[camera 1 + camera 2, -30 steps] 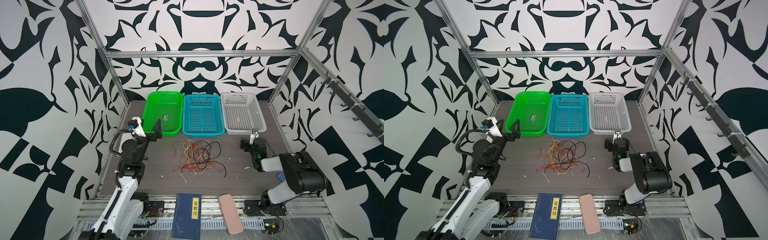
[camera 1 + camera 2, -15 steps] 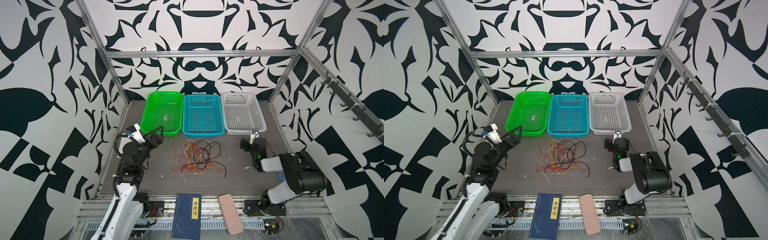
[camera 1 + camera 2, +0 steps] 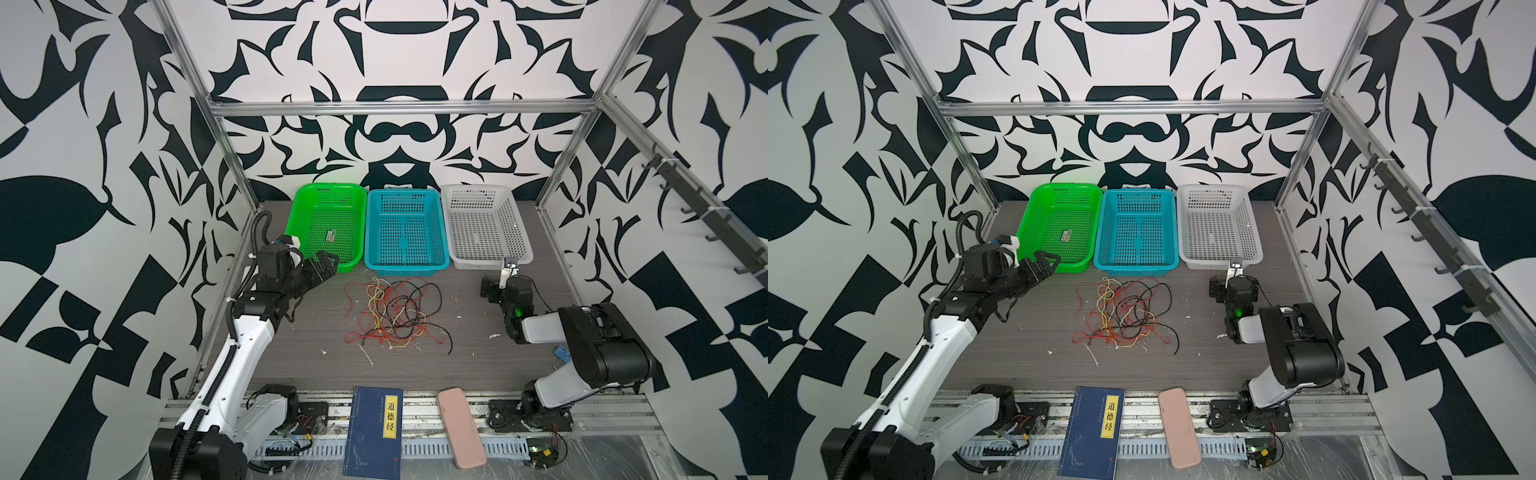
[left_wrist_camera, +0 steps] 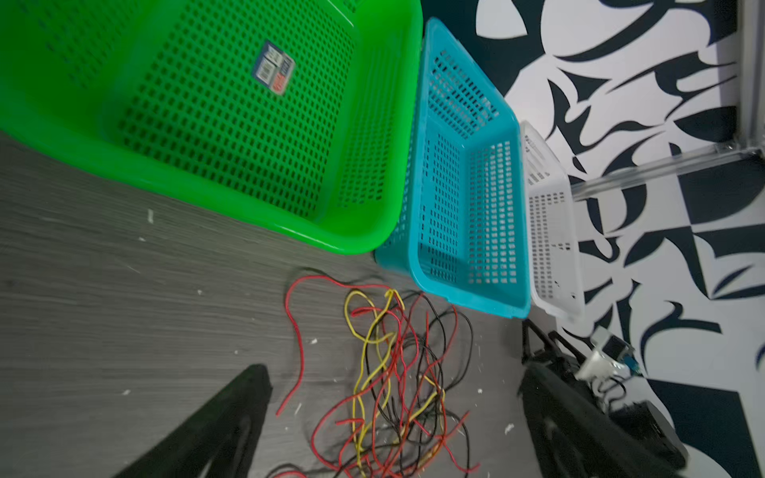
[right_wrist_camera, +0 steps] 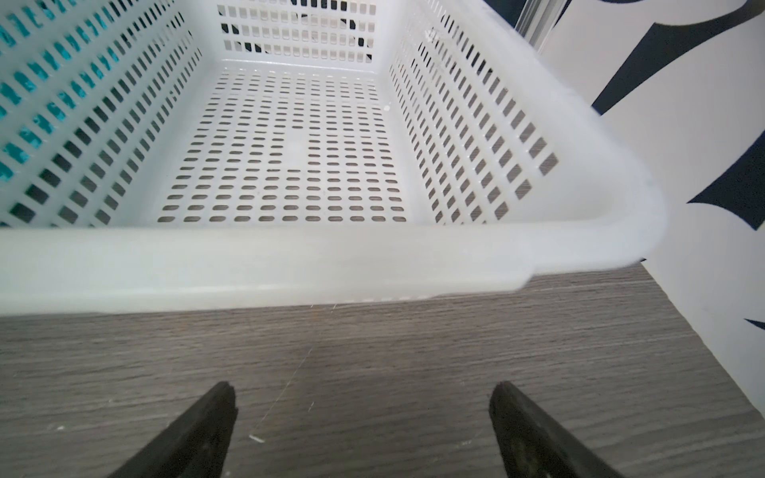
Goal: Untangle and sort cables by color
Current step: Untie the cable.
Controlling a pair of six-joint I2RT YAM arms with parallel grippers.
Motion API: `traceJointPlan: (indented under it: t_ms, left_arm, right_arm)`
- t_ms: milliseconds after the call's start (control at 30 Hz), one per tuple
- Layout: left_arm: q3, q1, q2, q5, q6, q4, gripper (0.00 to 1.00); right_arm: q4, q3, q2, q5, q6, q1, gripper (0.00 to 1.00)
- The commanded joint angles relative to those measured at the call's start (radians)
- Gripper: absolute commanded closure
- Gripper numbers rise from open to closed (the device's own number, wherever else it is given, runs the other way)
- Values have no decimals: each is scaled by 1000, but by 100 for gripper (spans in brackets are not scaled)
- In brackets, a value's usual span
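Note:
I will next grab the red cable by its loose end outside the tangle with my left gripper, to untangle the cable and sort it by color.
The cables (image 3: 392, 316) (image 3: 1123, 318) lie on the table as one loose tangle of thin red, yellow and black wires, in front of the blue basket. My left gripper (image 3: 326, 266) (image 3: 1047, 262) hovers open to the left of the tangle, by the green basket's near corner. In the left wrist view the cables (image 4: 403, 364) show between and beyond the gripper (image 4: 393, 374), whose fingers hold nothing. My right gripper (image 3: 492, 286) (image 5: 364, 389) rests open and low on the right, before the white basket, away from the cables.
Three baskets stand in a row at the back: green (image 3: 320, 189), blue (image 3: 405, 193), white (image 3: 478, 189). A label lies in the green one. A dark blue book (image 3: 374, 432) and a pink case (image 3: 461, 428) sit on the front rail. White scraps dot the table.
My left arm has dropped lower and swung its gripper rightward toward the tangle. The cables and the right arm have not moved.

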Motion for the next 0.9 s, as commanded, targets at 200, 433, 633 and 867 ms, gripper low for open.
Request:
traceJointPlan:
  t_ms: [200, 433, 633, 867]
  left_arm:
    - [-20, -25, -2, 133, 104, -169, 1]
    - [-13, -125, 106, -47, 212, -289, 13]
    - [0, -174, 309, -55, 202, -254, 34]
    - [27, -231, 462, -157, 215, -195, 48]
  right_arm:
    - [37, 22, -8, 18, 8, -3, 0]
    - [37, 22, -8, 18, 8, -4, 0]
    - [37, 21, -8, 18, 8, -4, 0]
    - [36, 23, -8, 18, 8, -4, 0]
